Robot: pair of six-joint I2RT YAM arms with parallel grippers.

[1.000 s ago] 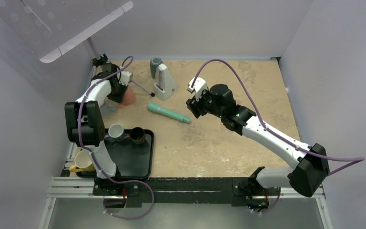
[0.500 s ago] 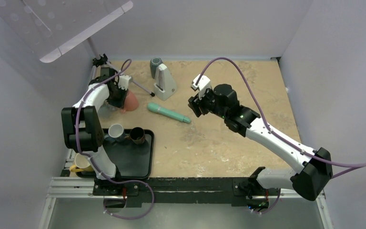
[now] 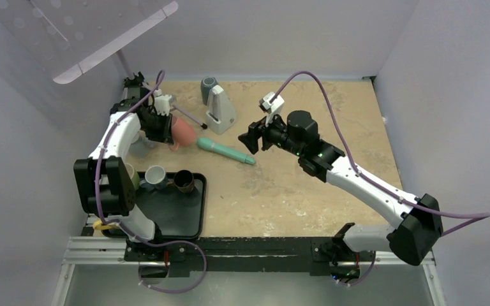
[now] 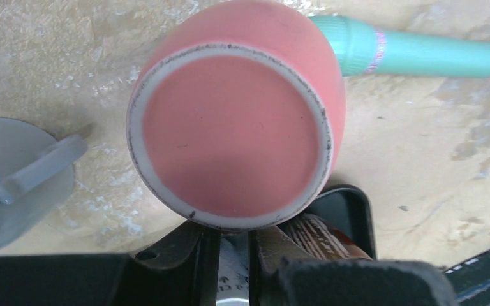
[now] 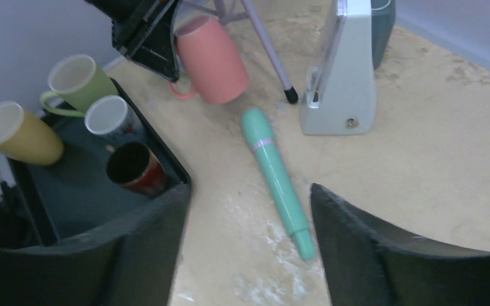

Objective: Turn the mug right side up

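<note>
I will next grab the pink mug by its rim, opposite the mug's base, with my right gripper. Then my left gripper can regrasp the mug and set it upright.
The pink mug (image 3: 184, 132) hangs tilted above the table at the back left, off the surface. The left wrist view shows its flat base with a white ring (image 4: 230, 137) facing the camera. In the right wrist view the mug (image 5: 212, 60) has its handle at the lower left, next to the black left fingers (image 5: 150, 35). My left gripper (image 3: 164, 125) is shut on the mug near the handle; its jaws (image 4: 233, 241) stand almost together under the base. My right gripper (image 3: 253, 141) is open and empty, to the right of the mug, its fingers (image 5: 247, 199) spread wide over the table.
A teal stick (image 3: 225, 151) lies just right of the mug. A grey-white stand (image 3: 219, 109) and a thin grey-purple rod (image 3: 190, 117) are behind it. A black tray (image 3: 188, 217) at the front left holds a white mug (image 3: 155, 175), a brown mug (image 3: 184, 181), a green mug (image 5: 76, 80) and a yellow mug (image 5: 16, 134). A grey cup (image 4: 19, 172) sits left of the pink mug.
My left gripper has carried the pink mug to the right and up and tilted it. My right wrist has swung left, toward the mug.
</note>
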